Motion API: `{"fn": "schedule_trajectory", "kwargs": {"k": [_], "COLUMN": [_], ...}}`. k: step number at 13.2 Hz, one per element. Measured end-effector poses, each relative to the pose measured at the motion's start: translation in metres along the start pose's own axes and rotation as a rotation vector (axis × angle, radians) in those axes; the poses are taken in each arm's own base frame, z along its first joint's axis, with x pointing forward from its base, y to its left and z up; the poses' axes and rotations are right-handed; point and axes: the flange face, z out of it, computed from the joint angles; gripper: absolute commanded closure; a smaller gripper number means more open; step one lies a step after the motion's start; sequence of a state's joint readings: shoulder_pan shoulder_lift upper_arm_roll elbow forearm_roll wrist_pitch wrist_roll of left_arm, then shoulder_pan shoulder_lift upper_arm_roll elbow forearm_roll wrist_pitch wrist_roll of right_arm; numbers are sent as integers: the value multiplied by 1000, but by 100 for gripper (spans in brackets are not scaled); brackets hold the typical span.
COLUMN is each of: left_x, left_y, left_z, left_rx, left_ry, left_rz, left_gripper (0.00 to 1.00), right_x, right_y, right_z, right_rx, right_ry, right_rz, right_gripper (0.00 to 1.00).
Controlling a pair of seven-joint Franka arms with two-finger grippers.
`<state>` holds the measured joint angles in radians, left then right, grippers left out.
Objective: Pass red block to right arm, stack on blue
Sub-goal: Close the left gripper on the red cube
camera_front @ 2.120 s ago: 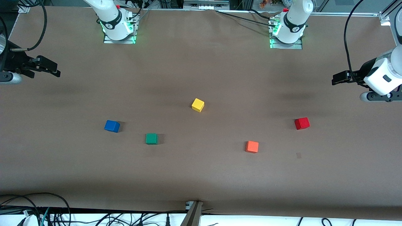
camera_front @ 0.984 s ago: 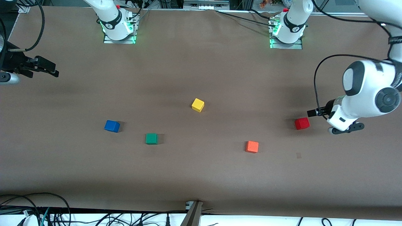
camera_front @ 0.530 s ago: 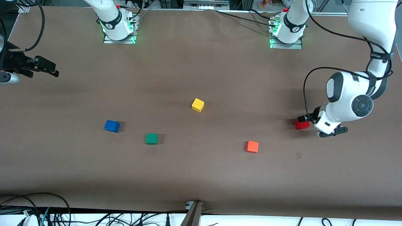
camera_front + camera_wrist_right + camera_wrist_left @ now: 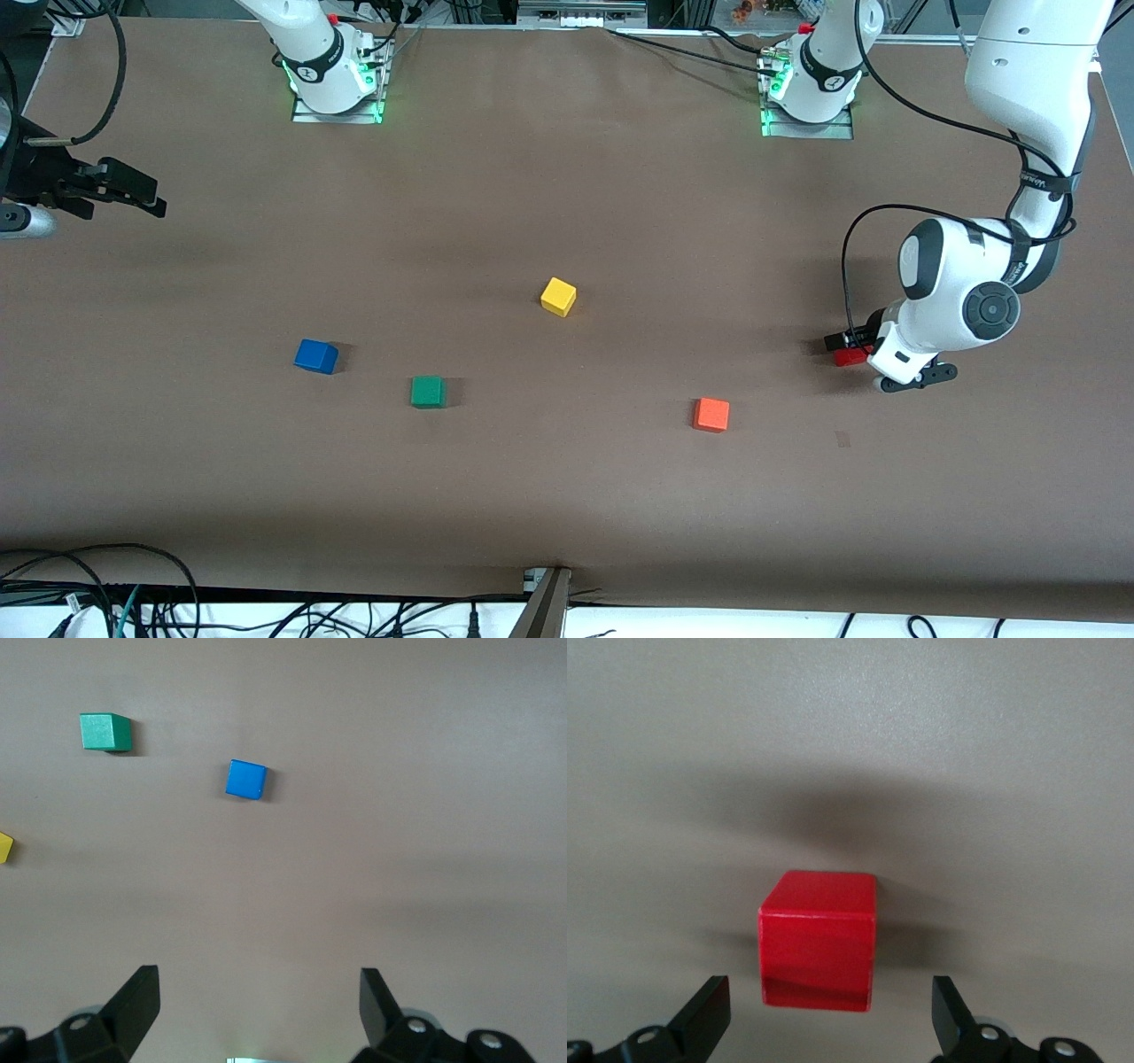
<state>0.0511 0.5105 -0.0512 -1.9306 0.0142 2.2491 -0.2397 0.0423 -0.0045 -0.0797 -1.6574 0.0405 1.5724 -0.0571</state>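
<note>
My left gripper's fingers are on either side of the red block, so it is time to close now, which would catch the block.
The red block sits on the table at the left arm's end, partly hidden by my left gripper. In the left wrist view the red block lies between the open fingers, with gaps on both sides, and my left gripper touches nothing. The blue cube sits toward the right arm's end and also shows in the right wrist view. My right gripper waits open and empty over the table's edge at the right arm's end, and it also shows in its own wrist view.
A yellow cube sits mid-table. A green cube lies beside the blue one, nearer the front camera. An orange cube lies nearer the front camera than the red block. The arm bases stand along the table's top edge.
My left arm has swung in from the table's end and come down, bringing its open gripper around the red block. The right arm and all cubes have stayed still.
</note>
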Motion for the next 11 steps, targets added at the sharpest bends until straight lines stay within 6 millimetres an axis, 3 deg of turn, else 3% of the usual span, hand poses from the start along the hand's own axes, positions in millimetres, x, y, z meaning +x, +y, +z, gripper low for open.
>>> {"fn": "schedule_trajectory", "kwargs": {"k": [3,4,5,8,10,11], "left_x": [0,0,0,0,0,1], "left_y": [2,2,2,2,2,2], "left_z": [5,6,6,6,6,6], "left_rx": [0,0,1,1,1,0], "left_ry": [-2,-3,-3,-3,-3,-2], "left_rz": [3,4,7,45,56,59], "left_gripper": [0,4,27,79,100,100], "right_x": [0,0,0,0,0,0], "right_y": [0,0,0,0,0,0], "right_z": [0,0,0,0,0,0], "right_rx": [0,0,0,0,0,0], "right_ry": [0,0,-1,-2,-3,-3], "right_rz": [0,0,0,0,0,0], "right_gripper": [0,0,0,0,0,0]}}
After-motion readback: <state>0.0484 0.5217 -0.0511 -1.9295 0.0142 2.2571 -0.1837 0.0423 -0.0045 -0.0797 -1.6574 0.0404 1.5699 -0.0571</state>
